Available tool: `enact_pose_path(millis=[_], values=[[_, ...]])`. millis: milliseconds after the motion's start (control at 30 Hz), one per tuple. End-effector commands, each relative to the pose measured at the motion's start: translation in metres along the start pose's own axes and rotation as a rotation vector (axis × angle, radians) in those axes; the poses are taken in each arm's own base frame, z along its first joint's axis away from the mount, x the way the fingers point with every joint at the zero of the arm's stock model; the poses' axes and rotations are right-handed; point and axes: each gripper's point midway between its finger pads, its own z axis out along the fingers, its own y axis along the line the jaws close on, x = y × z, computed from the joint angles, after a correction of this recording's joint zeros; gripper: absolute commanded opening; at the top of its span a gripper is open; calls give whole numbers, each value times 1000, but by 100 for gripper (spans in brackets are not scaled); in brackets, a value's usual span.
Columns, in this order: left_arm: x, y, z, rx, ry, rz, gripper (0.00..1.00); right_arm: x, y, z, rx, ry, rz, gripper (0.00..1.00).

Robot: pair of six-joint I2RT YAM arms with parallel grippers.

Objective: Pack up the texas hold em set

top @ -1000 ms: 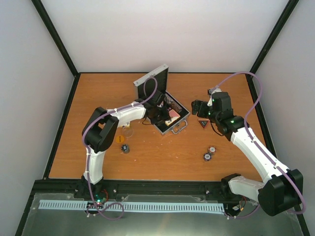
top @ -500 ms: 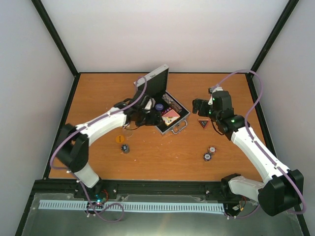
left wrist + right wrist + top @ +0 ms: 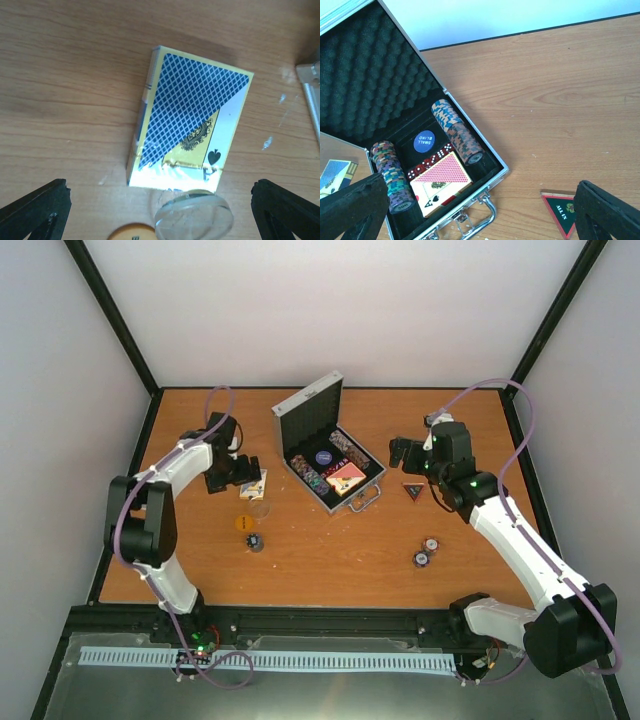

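Note:
The left gripper isn't ready to close yet: its open fingers are still above the table with nothing between them, and the blue card box lies below, so it should move down toward the box first and then close.
The silver case (image 3: pixel 366 486) lies open at the table's middle, lid (image 3: pixel 308 420) upright. Inside it are rows of poker chips (image 3: pixel 457 132), a red card box (image 3: pixel 442 182), a blue disc (image 3: pixel 424 141) and red dice (image 3: pixel 430 161). My left gripper (image 3: pixel 245 472) hangs open over a blue card box (image 3: pixel 192 120) lying flat on the table, left of the case. A clear disc (image 3: pixel 194 217) and an orange disc (image 3: pixel 132 233) lie just beside that box. My right gripper (image 3: pixel 400 455) is open and empty, right of the case. The dark triangular token (image 3: pixel 565 210) lies on the table near it.
A small chip stack (image 3: pixel 256 541) sits near the orange disc (image 3: pixel 244 523). Two more chip piles (image 3: pixel 430 543) (image 3: pixel 421 559) lie front right. The case's metal handle (image 3: pixel 480 220) points at the table's front. Black frame rails border the table.
My left arm has swung away from the case to the left and now hangs over the blue card box, its jaws opened wide. The right arm has stayed put.

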Motion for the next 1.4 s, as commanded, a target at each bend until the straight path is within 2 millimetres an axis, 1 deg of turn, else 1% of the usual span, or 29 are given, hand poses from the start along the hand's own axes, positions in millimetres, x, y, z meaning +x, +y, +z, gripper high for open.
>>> enact_pose_path(millis=[0, 133, 267, 433, 533, 700, 867, 967, 1033, 1233, 1367], values=[[-12, -13, 7, 41, 19, 81, 100, -20, 0, -8, 10, -53, 27, 100], [-16, -15, 19, 49, 44, 100, 100, -21, 0, -12, 13, -56, 20, 100], [-17, -15, 26, 49, 48, 120, 100, -17, -1, -9, 17, -42, 32, 100], [-16, -9, 32, 0, 58, 136, 100, -17, 2, -6, -4, -38, 46, 100], [-17, -16, 34, 7, 55, 154, 100, -17, 2, -5, 0, -36, 40, 100], [-16, -20, 46, -63, 66, 195, 100, -15, 3, -2, -6, -28, 51, 100], [-12, -15, 54, -145, 81, 205, 99, -15, 1, -3, 2, -29, 49, 100], [-11, -9, 56, -173, 79, 202, 96, -15, 0, -3, 7, -29, 49, 100], [-10, -9, 57, -170, 83, 204, 93, -15, 0, -3, 8, -29, 50, 100], [-10, -11, 59, -160, 83, 195, 79, -15, 1, -1, 7, -26, 49, 100], [-8, -12, 62, -149, 90, 189, 73, -15, 1, -1, 9, -27, 47, 100]])
